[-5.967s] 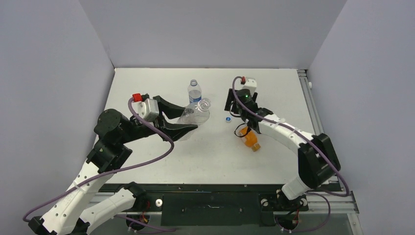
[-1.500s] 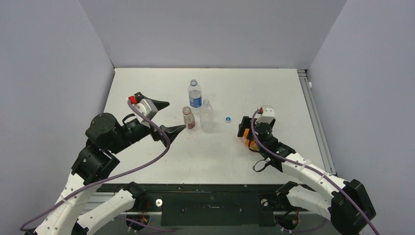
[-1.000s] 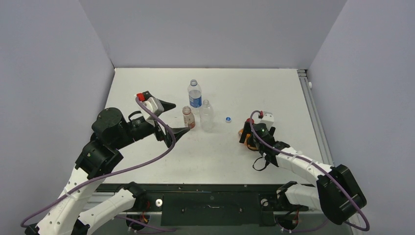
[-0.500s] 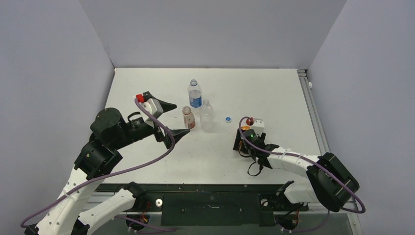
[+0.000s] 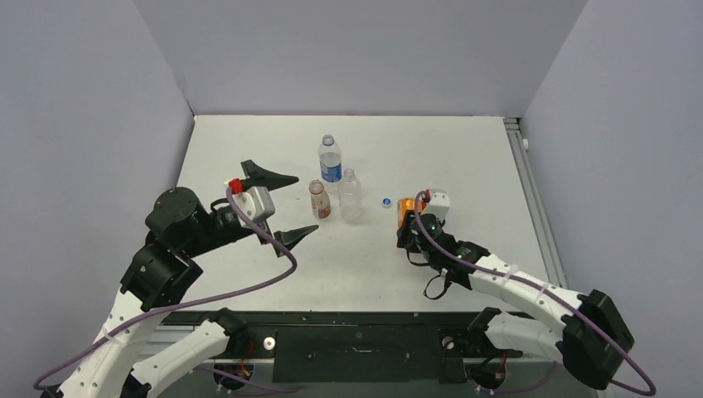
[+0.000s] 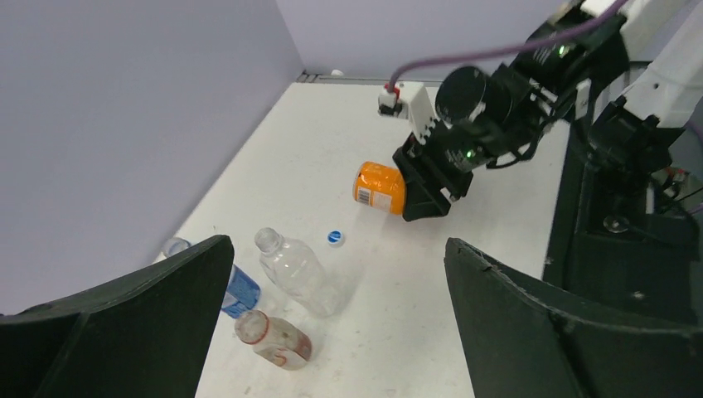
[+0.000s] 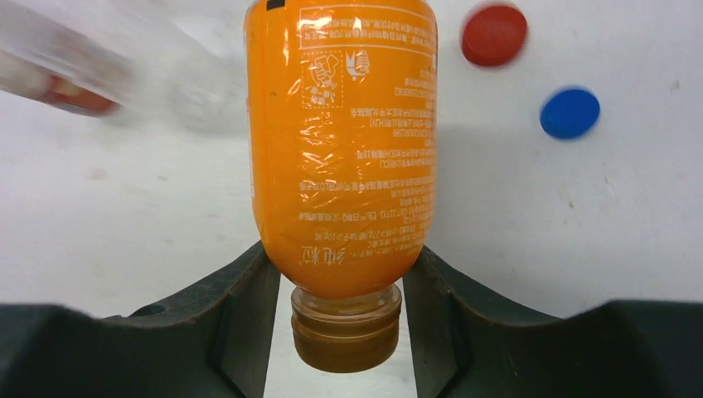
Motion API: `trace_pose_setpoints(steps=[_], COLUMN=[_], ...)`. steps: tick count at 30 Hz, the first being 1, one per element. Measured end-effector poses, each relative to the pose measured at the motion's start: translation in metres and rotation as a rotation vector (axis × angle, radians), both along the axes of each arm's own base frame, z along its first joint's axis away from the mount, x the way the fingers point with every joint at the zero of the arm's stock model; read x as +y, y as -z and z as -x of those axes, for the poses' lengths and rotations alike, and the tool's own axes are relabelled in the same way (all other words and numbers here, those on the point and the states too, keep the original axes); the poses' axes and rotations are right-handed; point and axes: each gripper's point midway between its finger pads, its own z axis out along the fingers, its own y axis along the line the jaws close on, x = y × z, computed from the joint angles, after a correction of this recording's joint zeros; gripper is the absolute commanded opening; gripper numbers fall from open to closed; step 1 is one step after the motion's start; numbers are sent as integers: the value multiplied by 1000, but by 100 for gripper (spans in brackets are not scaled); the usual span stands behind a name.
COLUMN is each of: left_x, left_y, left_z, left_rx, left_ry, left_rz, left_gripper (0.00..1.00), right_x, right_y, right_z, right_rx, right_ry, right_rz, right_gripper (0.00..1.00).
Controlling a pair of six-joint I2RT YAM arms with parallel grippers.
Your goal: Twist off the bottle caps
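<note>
I need to grab the orange bottle around its body [image 5: 405, 210] [image 6: 380, 187] next with my left gripper. Its cap then stays free for my right gripper to unscrew.
The squat orange bottle [image 7: 341, 149] lies between the fingers of my right gripper [image 7: 340, 278]. Both fingers press on its shoulder, and its orange cap [image 7: 346, 332] is still screwed on, pointing back at the wrist. From above, the orange bottle [image 5: 405, 207] sits just right of the blue cap [image 5: 386, 201], with my right gripper [image 5: 409, 224] on it. In the right wrist view, a loose red cap [image 7: 494, 35] and blue cap [image 7: 569, 113] lie to the right of the bottle. My left gripper [image 5: 286, 207] stands wide open, holding nothing, left of the standing bottles.
Three uncapped bottles stand together mid-table: the blue-labelled one [image 5: 330, 162], the clear unlabelled one [image 5: 351, 196] and the short reddish-labelled one [image 5: 319, 200]. The left wrist view shows the clear bottle [image 6: 298, 269] and the reddish one [image 6: 273, 338] between its fingers' lines.
My right gripper has closed onto the orange bottle and carried it left and farther from the bases, toward the blue cap. The left gripper has shifted slightly left, and opened wide.
</note>
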Motion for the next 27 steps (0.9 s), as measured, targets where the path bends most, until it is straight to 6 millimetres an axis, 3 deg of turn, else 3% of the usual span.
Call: trace_pose_setpoints(steps=[3, 7, 10, 13, 16, 19, 27], left_x=[2, 6, 7, 7, 4, 2, -4], left_y=[-4, -6, -7, 4, 18, 25, 34], left_z=[7, 20, 25, 25, 22, 20, 25], left_rx=[-149, -442, -692, -909, -1077, -1207, -1430], left_ry=[51, 137, 182, 216, 249, 274, 301], left_rz=[-57, -171, -261, -360, -453, -524, -601], left_gripper=[97, 97, 97, 97, 97, 97, 96], right_x=[21, 63, 91, 120, 145, 163, 195], right_y=[-63, -165, -227, -269, -292, -300, -289], right_z=[-6, 0, 19, 45, 71, 95, 127], right_rx=[-79, -171, -197, -190, -151, -96, 49], right_ry=[-79, -281, -460, -636, -784, -889, -1014], right_rz=[-102, -275, -381, -448, -481, -496, -467], right_gripper=[29, 29, 29, 30, 30, 30, 27])
